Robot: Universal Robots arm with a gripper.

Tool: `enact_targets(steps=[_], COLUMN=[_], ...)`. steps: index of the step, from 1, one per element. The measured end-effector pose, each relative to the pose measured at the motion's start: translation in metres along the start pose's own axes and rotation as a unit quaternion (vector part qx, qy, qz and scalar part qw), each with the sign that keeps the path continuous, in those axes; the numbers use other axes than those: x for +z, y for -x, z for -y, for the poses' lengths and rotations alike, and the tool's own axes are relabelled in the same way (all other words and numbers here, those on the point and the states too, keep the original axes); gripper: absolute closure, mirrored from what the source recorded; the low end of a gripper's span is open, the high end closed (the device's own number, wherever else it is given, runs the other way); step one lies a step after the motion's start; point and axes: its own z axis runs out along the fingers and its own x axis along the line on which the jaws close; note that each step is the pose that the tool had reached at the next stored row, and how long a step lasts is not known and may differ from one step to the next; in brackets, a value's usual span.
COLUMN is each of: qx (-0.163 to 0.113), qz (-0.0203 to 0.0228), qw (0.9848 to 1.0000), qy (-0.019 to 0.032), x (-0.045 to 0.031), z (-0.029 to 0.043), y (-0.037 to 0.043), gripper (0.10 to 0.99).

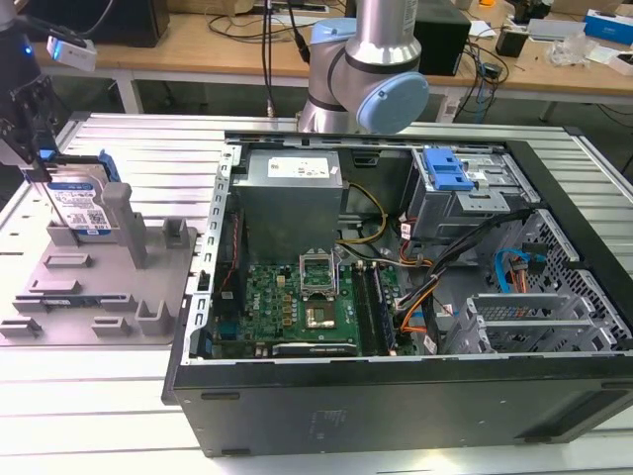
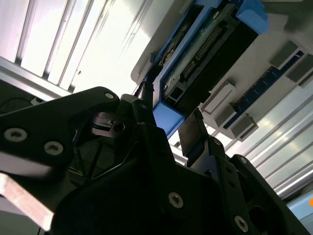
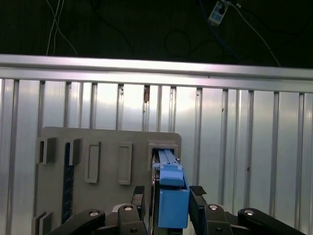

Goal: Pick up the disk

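The disk [image 1: 81,205] has my fingers on both sides of its blue bar [image 1: 109,166] and closing now would catch the disk, so it is time to close on it.
The disk [image 1: 84,208] stands on edge in a slot at the back of the grey fixture tray [image 1: 99,287], at the exterior view's left. Its blue-and-white label and a blue side rail show. My gripper [image 1: 45,173] hangs over the disk's upper edge. In the first wrist view my gripper [image 3: 168,196] straddles the disk [image 3: 171,181]: one finger lies close against the blue rail and the other finger [image 3: 139,195] stands a small gap off. In the second wrist view my gripper [image 2: 168,117] brackets the end of the disk [image 2: 205,44]. The gripper is open.
An open computer case [image 1: 396,297] with a motherboard, cables and a blue drive-bay bracket [image 1: 445,170] fills the middle and right of the exterior view. Grey upright posts [image 1: 134,223] rise from the tray beside the disk. The ribbed metal table [image 1: 148,148] lies underneath. The arm's base [image 1: 371,69] stands behind the case.
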Motion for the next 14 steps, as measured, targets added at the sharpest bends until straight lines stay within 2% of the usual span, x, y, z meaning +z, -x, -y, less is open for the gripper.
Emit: enact_targets(steps=[14], qx=[0.0], qz=[0.0], qw=[1.0], qy=[0.0], x=[0.0088], z=[0.0003], y=[0.0], gripper=[0.604])
